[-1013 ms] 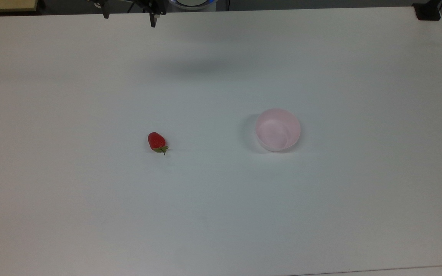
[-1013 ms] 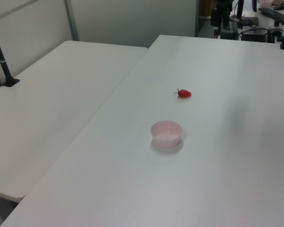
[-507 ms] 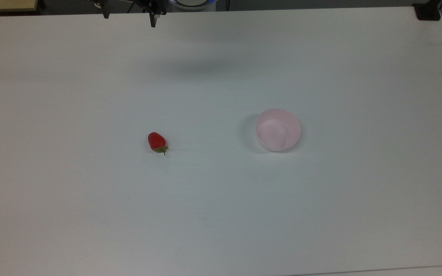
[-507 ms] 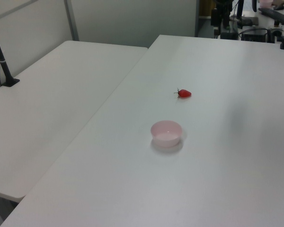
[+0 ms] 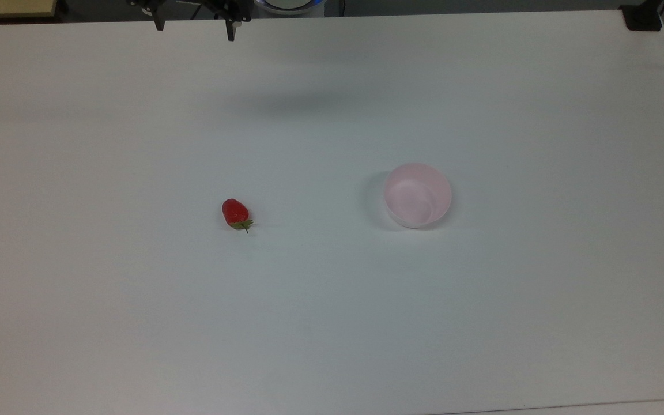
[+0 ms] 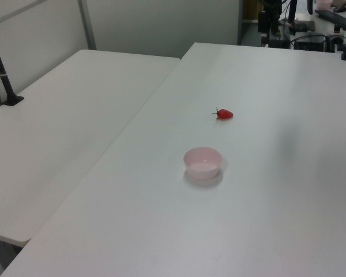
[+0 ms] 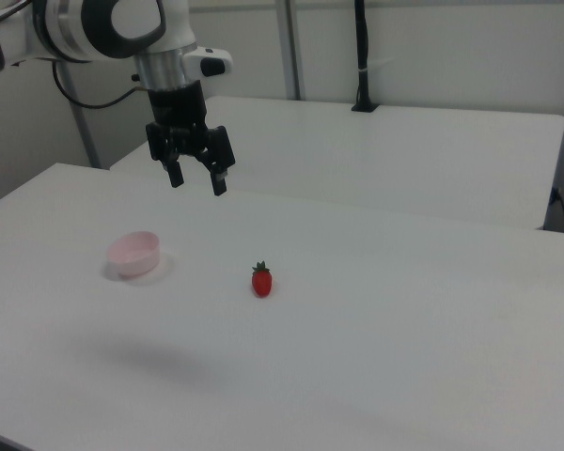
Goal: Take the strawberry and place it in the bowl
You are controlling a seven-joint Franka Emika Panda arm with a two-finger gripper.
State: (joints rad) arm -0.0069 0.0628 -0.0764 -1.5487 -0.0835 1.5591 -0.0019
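Observation:
I will use my gripper to grab the red body of the strawberry (image 6: 224, 114) next, beside the green leaves. Then the strawberry goes in the pale pink bowl (image 6: 202, 162).
The small red strawberry (image 5: 235, 213) lies on the white table (image 5: 332, 300), its green leaves toward the top view's bottom; I also see the strawberry (image 6: 224, 114) in the left view and the strawberry (image 7: 261, 280) in the right view. The pale pink bowl (image 5: 417, 195) stands upright to the top view's right of it, with nothing inside; the bowl (image 7: 134, 254) is at the right view's left, and the bowl (image 6: 202, 162) is nearer in the left view. My gripper (image 7: 196, 180) hangs open high above the table, well apart from both, with nothing between its fingers. Its fingertips (image 5: 230, 34) show at the top view's upper edge.
A second white table (image 6: 63, 133) stands alongside, with a black pole (image 7: 362, 56) clamped at its far edge. Another black clamp (image 5: 643, 17) sits on the table corner at the top view's upper right. Dark equipment (image 6: 277, 23) stands beyond the far end.

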